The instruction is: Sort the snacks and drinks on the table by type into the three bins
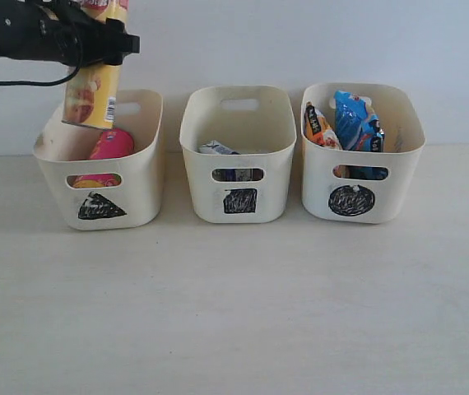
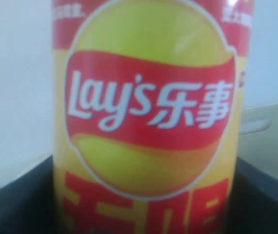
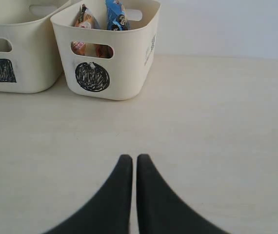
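Observation:
The yellow can's lower end [image 1: 89, 119] is above the front rim of the triangle bin, so my left gripper needs to keep holding the can and lower it about 7 cm farther in before letting go.
My left gripper [image 1: 95, 41] is shut on the yellow chip can [image 1: 93, 97], which hangs upright over the triangle bin [image 1: 140, 164]; the can [image 2: 146, 122] fills the left wrist view. The pink chip can [image 1: 111, 146] lies inside that bin. In the square bin [image 1: 239, 132] lie the two drink cartons, a blue-and-white one [image 1: 216, 149] and a dark one [image 1: 236, 174] seen through the handle slot. The circle bin [image 1: 399, 148] holds the orange-white-black bag [image 1: 318, 126] and the blue-black bag [image 1: 358, 122]. My right gripper [image 3: 130, 158] is shut and empty above the table [image 3: 217, 122], not in the exterior view.
The three bins stand in a row against a pale back wall. In the right wrist view the circle bin [image 3: 129, 53] and the square bin [image 3: 27, 68] stand ahead of the gripper, well apart from it. The table's [image 1: 234, 313] front half lies before the bins.

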You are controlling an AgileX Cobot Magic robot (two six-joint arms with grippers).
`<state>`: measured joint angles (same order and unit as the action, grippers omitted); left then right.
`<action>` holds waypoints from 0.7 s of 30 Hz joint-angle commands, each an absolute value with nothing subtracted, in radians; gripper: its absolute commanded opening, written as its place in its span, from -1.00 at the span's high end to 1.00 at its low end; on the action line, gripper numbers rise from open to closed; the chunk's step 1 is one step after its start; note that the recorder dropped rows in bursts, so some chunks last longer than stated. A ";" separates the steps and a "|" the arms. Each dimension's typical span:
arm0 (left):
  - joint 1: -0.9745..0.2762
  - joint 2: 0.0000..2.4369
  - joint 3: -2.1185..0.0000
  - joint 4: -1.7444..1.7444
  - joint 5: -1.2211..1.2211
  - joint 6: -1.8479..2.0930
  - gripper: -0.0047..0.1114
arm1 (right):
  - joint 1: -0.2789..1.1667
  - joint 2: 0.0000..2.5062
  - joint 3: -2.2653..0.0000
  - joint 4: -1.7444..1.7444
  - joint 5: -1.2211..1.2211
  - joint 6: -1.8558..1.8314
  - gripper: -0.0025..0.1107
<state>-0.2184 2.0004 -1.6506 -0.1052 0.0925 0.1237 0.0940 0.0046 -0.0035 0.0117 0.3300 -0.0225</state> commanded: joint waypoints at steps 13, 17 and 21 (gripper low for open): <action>-0.208 2.124 -1.660 -0.116 0.056 0.083 -0.56 | 0.091 0.000 0.000 0.013 0.326 -0.025 0.96; -0.208 2.124 -1.660 -0.116 0.071 0.083 -0.73 | 0.091 0.000 0.000 0.013 0.326 -0.025 0.96; -0.208 2.107 -1.660 -0.116 0.106 0.083 -0.73 | 0.091 0.000 0.000 0.013 0.326 -0.025 0.96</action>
